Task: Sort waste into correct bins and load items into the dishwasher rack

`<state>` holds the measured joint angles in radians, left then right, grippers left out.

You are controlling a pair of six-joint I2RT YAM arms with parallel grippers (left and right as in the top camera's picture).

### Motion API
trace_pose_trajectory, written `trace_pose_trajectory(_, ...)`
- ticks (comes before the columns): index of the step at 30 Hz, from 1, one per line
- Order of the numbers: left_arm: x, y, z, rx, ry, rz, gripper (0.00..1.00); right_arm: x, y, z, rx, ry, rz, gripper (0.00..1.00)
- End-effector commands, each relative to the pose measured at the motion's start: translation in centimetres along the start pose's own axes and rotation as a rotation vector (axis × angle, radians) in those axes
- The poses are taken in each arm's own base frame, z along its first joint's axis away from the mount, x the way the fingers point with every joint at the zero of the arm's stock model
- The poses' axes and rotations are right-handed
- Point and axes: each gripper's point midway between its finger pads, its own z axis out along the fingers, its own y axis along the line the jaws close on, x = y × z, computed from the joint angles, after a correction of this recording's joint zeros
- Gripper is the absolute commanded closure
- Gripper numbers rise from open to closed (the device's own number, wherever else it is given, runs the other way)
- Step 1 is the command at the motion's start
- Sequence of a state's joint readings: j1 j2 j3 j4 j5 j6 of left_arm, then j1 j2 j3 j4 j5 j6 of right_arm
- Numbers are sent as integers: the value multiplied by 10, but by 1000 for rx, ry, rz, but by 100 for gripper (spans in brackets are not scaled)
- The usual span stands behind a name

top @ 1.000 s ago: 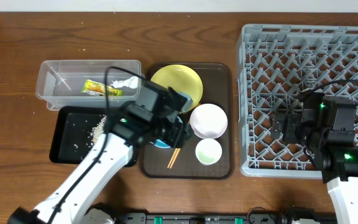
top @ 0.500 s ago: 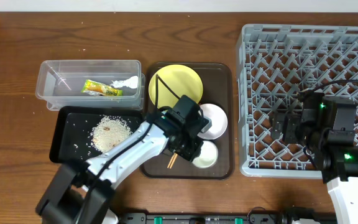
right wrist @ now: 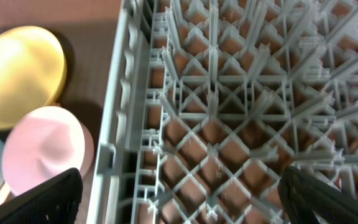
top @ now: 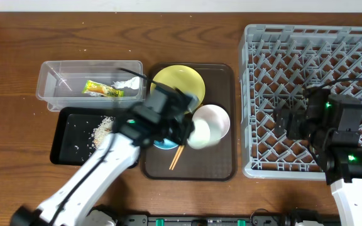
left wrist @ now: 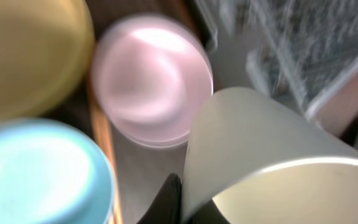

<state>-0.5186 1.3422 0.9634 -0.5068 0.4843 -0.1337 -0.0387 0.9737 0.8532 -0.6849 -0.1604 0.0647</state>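
Note:
The right gripper reaches the small white cup point(top: 200, 134) next and grabs the cup's opposite outer sides to load the rack. This leaves the left gripper's hold on the cup's side free.
My left gripper point(top: 186, 130) is shut on the wall of the small white cup point(top: 200, 134), which hangs tilted above the brown serving tray point(top: 222, 164). In the left wrist view one dark finger point(left wrist: 171, 200) presses the outside of the cup point(left wrist: 266, 149). Below it lie the white bowl point(top: 215, 118), the yellow-green plate point(top: 178, 80), part of the light-blue bowl point(top: 164, 145) and the chopsticks point(top: 176, 157). The right gripper point(right wrist: 182, 199) hangs open over the grey dishwasher rack point(top: 313, 63), nothing between its fingers.
The clear tub point(top: 61, 74) at the back left holds the green-yellow wrapper point(top: 102, 90) and the white tissue point(top: 128, 83). In front of it the black tray point(top: 68, 147) carries rice crumbs point(top: 102, 129). The left arm crosses over this tray.
The left gripper shut on the cup's wall, then raised it off the serving tray, up and to the left. The right arm stayed still.

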Motion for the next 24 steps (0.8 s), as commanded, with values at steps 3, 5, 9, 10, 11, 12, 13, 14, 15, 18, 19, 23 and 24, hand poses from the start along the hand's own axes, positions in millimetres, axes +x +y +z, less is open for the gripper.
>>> trace_pose_trajectory(3,-62,11,-28,123,-215,-246,94,-20,37,-4,-191,-65,-36,1)
trace_pose_trajectory(5,-76,9,-26,225,-230,-325,94,-18,66,-6,-366,-55,-104,1)
trace_pose_trajectory(9,-85,-14,-14,504,-148,-368,94,-2,109,-15,-679,-4,-187,1)
trace_pose_trajectory(10,-84,-20,-11,567,-113,-381,94,2,117,-18,-755,7,-208,1)
trace_pose_trajectory(11,-82,-24,-9,621,-80,-389,94,6,124,-20,-816,14,-225,1)
trace_pose_trajectory(12,-80,-28,-7,668,-50,-393,94,9,129,-21,-872,21,-238,1)
trace_pose_trajectory(13,-78,-31,-6,706,-24,-397,94,12,135,-21,-921,27,-251,1)
trace_pose_trajectory(14,-77,-34,-5,738,-2,-398,94,14,138,-21,-961,29,-261,1)
trace_pose_trajectory(15,-75,-36,-4,768,20,-400,94,15,143,-20,-1001,30,-271,1)
trace_pose_trajectory(18,-72,-37,-2,790,53,-423,94,17,154,-19,-1109,15,-300,1)
trace_pose_trajectory(19,-72,-38,-2,796,57,-421,94,16,157,-17,-1136,10,-304,1)
trace_pose_trajectory(23,-67,-48,-8,848,95,-398,94,10,166,-11,-1202,-36,-346,1)
trace_pose_trajectory(24,-65,-52,-9,862,107,-392,94,8,168,-11,-1217,-52,-358,1)
